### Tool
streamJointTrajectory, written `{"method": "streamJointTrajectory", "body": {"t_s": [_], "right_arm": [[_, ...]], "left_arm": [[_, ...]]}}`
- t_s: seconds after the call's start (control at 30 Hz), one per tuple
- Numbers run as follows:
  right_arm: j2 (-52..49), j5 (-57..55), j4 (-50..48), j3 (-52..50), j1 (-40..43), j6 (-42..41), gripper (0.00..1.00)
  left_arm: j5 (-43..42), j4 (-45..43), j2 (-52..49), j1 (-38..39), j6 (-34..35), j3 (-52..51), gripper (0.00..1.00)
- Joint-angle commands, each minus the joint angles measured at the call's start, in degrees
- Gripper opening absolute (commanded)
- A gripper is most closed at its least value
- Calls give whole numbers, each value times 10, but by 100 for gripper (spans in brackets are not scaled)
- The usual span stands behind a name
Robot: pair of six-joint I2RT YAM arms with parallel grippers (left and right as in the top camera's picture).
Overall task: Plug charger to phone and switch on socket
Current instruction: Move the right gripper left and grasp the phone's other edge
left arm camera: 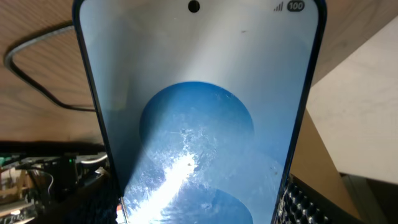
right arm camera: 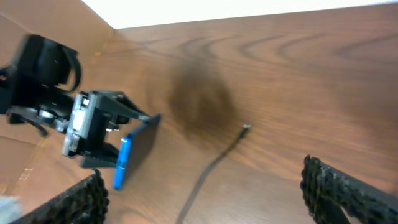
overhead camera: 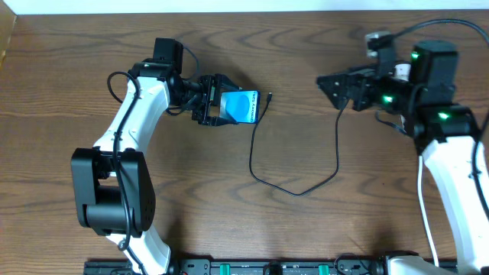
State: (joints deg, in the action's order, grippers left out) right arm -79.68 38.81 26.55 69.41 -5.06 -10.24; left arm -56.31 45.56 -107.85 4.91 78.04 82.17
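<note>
My right gripper grabs the phone by its loose end [overhead camera: 252, 107] next. My left gripper then grabs the phone again for plugging the charger.
My left gripper [overhead camera: 216, 103] is shut on the phone [overhead camera: 238, 105], whose blue screen fills the left wrist view [left arm camera: 199, 93]. In the right wrist view the phone [right arm camera: 124, 158] stands tilted up on its edge above the table. The charger [overhead camera: 256, 156] is a thin black cable; its small connector [overhead camera: 270, 96] lies free on the wood just right of the phone, and the cable loops down and back up toward the right arm. My right gripper [overhead camera: 328, 88] hangs open over the cable [right arm camera: 205, 177], with its fingers [right arm camera: 339, 190] far apart and nothing between them. The socket is hidden.
The right arm's body [overhead camera: 435, 84] with green lights fills the back right corner. The left arm's base [overhead camera: 188, 266] stands at the front left. A dark rail [overhead camera: 252, 267] runs along the table's front edge.
</note>
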Motion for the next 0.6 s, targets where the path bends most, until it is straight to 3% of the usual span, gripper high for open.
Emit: {"method": "streamJointTrajectory", "body": {"t_s": [0.0, 0.13, 0.27, 0.57], "right_arm": [[-36, 17, -18, 10, -39, -72, 92], [-79, 16, -55, 10, -78, -132, 83], [-125, 17, -94, 10, -111, -178, 80], [-193, 19, -167, 10, -185, -200, 72]], "left_arm": [[26, -1, 5, -3, 3, 3, 64], [77, 0, 5, -3, 3, 3, 64], [108, -1, 5, -3, 3, 3, 64], [107, 0, 5, -3, 3, 3, 64]]}}
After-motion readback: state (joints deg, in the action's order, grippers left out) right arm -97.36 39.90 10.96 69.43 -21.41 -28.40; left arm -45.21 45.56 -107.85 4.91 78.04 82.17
